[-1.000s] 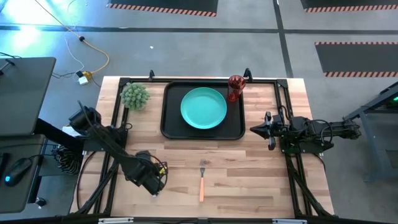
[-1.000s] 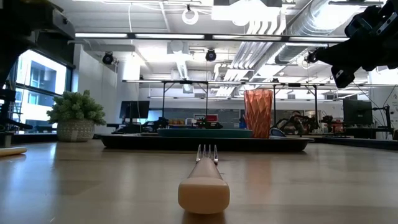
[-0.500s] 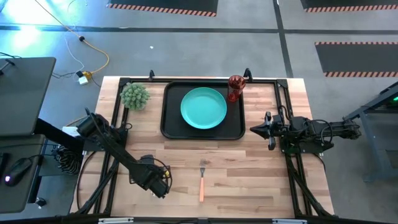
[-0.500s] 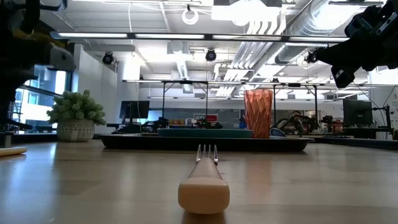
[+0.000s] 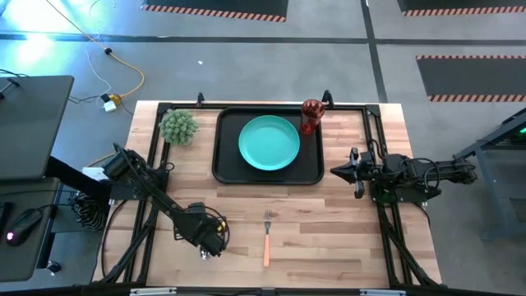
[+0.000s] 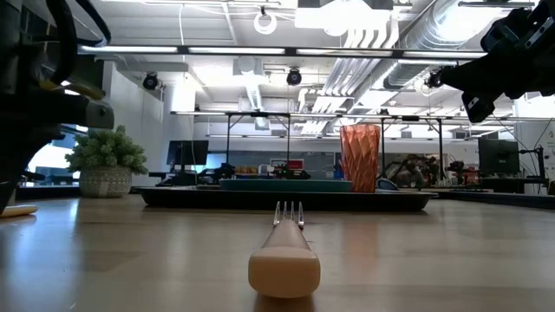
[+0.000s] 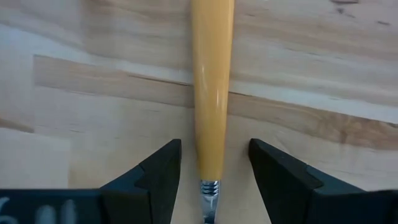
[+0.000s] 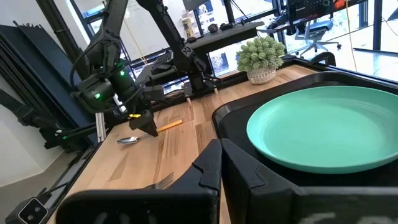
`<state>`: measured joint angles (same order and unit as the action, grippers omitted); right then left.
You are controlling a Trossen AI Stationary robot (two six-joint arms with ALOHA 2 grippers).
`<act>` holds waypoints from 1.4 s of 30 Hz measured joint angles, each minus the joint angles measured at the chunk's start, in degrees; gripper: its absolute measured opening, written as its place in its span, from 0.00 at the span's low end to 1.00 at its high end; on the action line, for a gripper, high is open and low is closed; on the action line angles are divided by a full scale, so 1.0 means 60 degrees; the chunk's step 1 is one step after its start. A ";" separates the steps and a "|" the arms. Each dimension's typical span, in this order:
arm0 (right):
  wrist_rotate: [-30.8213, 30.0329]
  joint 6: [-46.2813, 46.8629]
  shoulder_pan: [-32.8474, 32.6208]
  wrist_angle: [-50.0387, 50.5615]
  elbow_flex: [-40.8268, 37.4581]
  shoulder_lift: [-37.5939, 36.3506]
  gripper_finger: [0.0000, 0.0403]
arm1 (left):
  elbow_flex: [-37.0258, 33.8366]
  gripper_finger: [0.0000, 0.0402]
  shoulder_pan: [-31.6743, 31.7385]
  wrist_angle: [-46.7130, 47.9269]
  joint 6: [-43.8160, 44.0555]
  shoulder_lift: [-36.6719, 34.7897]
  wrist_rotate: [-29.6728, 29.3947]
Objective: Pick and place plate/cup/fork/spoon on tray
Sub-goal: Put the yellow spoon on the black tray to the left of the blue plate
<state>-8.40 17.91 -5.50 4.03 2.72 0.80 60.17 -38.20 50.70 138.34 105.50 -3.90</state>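
I will next grab the spoon by its handle with my left gripper, right beside the metal neck. Then I can put the spoon down on the black tray (image 5: 226, 168).
The spoon's orange-tan handle (image 7: 211, 81) lies flat on the table, and its metal neck (image 7: 209, 186) shows between my fingers. My left gripper (image 7: 214, 144) is open near the table's front left (image 5: 205, 240), pointing down, with one finger on each side of the handle and a gap at both. The spoon's bowl (image 8: 127, 140) shows in the right wrist view. The fork (image 5: 267, 238) lies on the table at the front middle. The turquoise plate (image 5: 269, 142) lies in the black tray (image 5: 226, 168). The dark-red cup (image 5: 311, 115) stands at the tray's far right corner. My right gripper (image 5: 335, 172) waits shut, to the right of the tray.
A small potted plant (image 5: 178, 127) stands left of the tray near the far edge. Black frame rails (image 5: 374, 140) run along the table's sides. Bare wood lies between the tray and the fork.
My left gripper has moved a little toward the table's right edge and come down over the spoon. The spoon, the fork, the plate and the cup have stayed where they were.
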 joint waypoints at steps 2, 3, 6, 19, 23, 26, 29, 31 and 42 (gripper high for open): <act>0.0000 0.0000 0.0001 0.0000 0.0000 0.0000 0.00 | -0.0193 0.46 0.0000 -0.0200 0.0055 -0.0017 -0.0056; 0.0000 0.0000 -0.0002 -0.0001 0.0000 0.0000 0.00 | -0.0216 0.46 0.0000 -0.0216 0.0062 -0.0029 -0.0071; -0.0002 0.0000 -0.0001 0.0000 0.0000 -0.0002 0.00 | -0.0231 0.46 0.0007 -0.0233 -0.0053 -0.0144 -0.0008; 0.0000 0.0000 -0.0001 0.0000 0.0000 -0.0004 0.00 | -0.0416 0.23 0.0197 -0.0150 -0.1151 -0.0241 0.0181; 0.0000 0.0000 -0.0003 -0.0002 0.0000 -0.0004 0.00 | -0.0416 0.11 0.0248 -0.0124 -0.1584 -0.0241 0.0223; 0.0000 0.0000 0.0001 0.0000 0.0000 -0.0004 0.00 | -0.0416 0.10 0.0270 -0.0084 -0.1847 -0.0241 0.0246; 0.0000 0.0000 -0.0002 0.0000 0.0000 -0.0004 0.00 | -0.0420 0.10 0.0267 -0.0085 -0.2237 -0.0238 0.0240; 0.0000 0.0000 -0.0001 0.0000 0.0000 -0.0004 0.00 | -0.0418 0.10 0.0266 -0.0094 -0.2553 -0.0282 0.0236; -0.0001 0.0000 -0.0002 0.0000 0.0000 -0.0004 0.00 | -0.0344 0.11 0.0306 0.0396 -0.5051 -0.1352 0.0087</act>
<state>-8.41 17.91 -5.51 4.03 2.72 0.78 58.11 -36.36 53.07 108.04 97.39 -3.38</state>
